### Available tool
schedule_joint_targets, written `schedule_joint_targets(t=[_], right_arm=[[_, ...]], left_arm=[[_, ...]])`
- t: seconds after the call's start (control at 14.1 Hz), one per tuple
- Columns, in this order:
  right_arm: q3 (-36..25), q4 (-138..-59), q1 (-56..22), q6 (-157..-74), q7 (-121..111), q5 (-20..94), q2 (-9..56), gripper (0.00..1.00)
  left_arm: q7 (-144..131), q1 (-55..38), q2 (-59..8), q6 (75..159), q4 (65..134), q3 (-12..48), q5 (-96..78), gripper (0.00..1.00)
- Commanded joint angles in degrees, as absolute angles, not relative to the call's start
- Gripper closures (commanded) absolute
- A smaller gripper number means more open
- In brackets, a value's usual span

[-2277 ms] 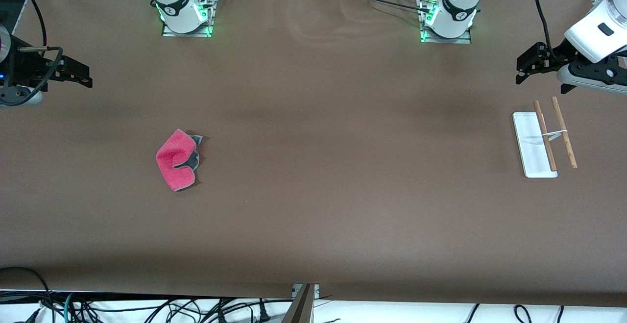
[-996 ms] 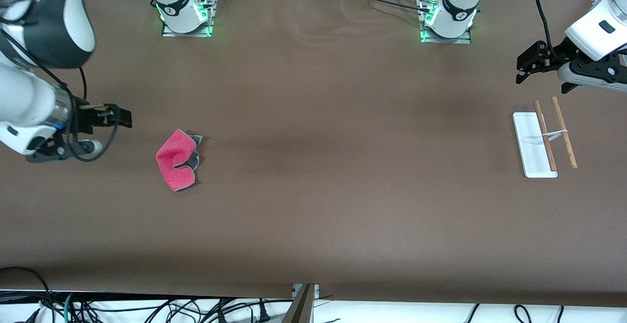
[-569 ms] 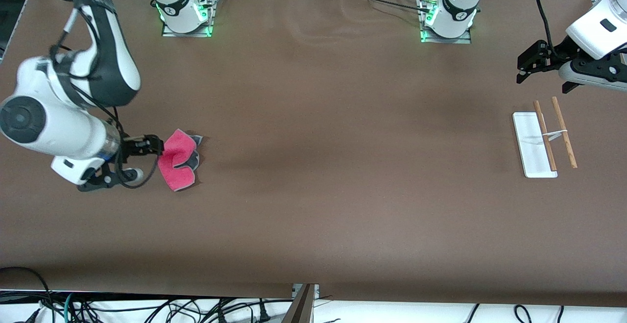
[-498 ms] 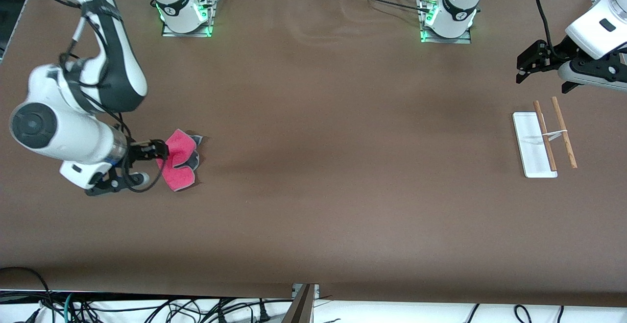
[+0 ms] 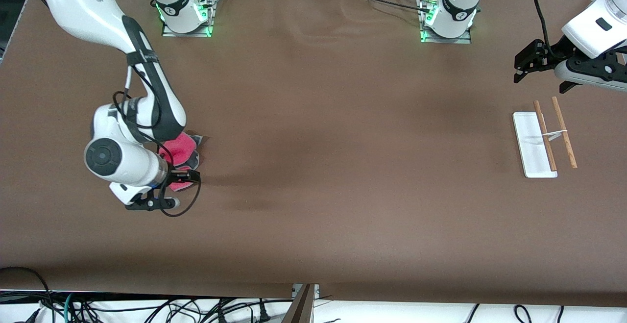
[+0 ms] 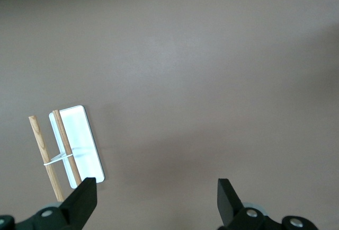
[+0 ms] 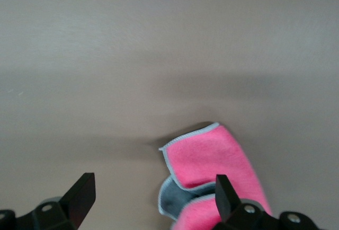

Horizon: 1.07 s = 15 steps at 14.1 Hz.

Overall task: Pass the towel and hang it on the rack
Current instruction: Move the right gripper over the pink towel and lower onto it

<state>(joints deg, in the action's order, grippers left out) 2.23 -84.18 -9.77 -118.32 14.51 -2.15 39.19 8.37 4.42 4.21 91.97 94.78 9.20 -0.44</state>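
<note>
The towel should be gripped next by its grey-trimmed edge [image 5: 189, 168] with my right gripper. My right gripper should then pass the towel over to hang it on the rack.
The pink-red towel [image 5: 180, 147] lies crumpled on the brown table toward the right arm's end, its grey underside showing at a fold [image 7: 177, 201]. My right gripper [image 5: 190, 178] hovers low over the towel's edge nearest the front camera and is open. In the right wrist view the towel [image 7: 209, 158] lies by one fingertip [image 7: 223, 190] of the right gripper [image 7: 153, 198], and nothing is gripped. The rack [image 5: 532, 149], a white base with two wooden rods [image 5: 563, 132], stands toward the left arm's end. My left gripper [image 5: 523, 64] waits in the air beside it, open and empty [image 6: 156, 201], with the rack [image 6: 79, 142] in its view.
The two arm bases [image 5: 186, 16] [image 5: 448, 19] stand along the table's edge farthest from the front camera. Loose cables [image 5: 147, 308] hang below the edge nearest that camera. Bare brown table cover [image 5: 343, 166] stretches between towel and rack.
My right arm has swung in from the table's end and come down over the towel, its gripper staying open. The towel, the rack and the left gripper have hardly moved.
</note>
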Motion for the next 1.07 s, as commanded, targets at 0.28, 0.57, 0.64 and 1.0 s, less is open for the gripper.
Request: schedule_joint_targets(t=[0.28,0.57,0.64,1.0], right_arm=[[1.58,-83.93,-10.46,-120.93,25.22,-4.92,43.06,0.0],[1.05,-84.2,-10.11,-121.2,25.14,-5.01,44.64,0.0],[0.97,-84.2,-10.11,-121.29,25.14,-5.01,45.0,0.0],[0.97,-84.29,-10.11,-121.9,25.22,-6.59,46.05,0.01]], left_arm=[[8.88,4.48,3.78,91.5,93.43,9.58,-0.26,0.0],[8.79,4.48,3.78,91.23,93.43,9.67,-0.35,0.0],[8.79,4.48,3.78,91.14,93.43,9.67,-0.35,0.0],[8.79,4.48,3.87,91.05,93.43,9.67,-0.35,0.0]])
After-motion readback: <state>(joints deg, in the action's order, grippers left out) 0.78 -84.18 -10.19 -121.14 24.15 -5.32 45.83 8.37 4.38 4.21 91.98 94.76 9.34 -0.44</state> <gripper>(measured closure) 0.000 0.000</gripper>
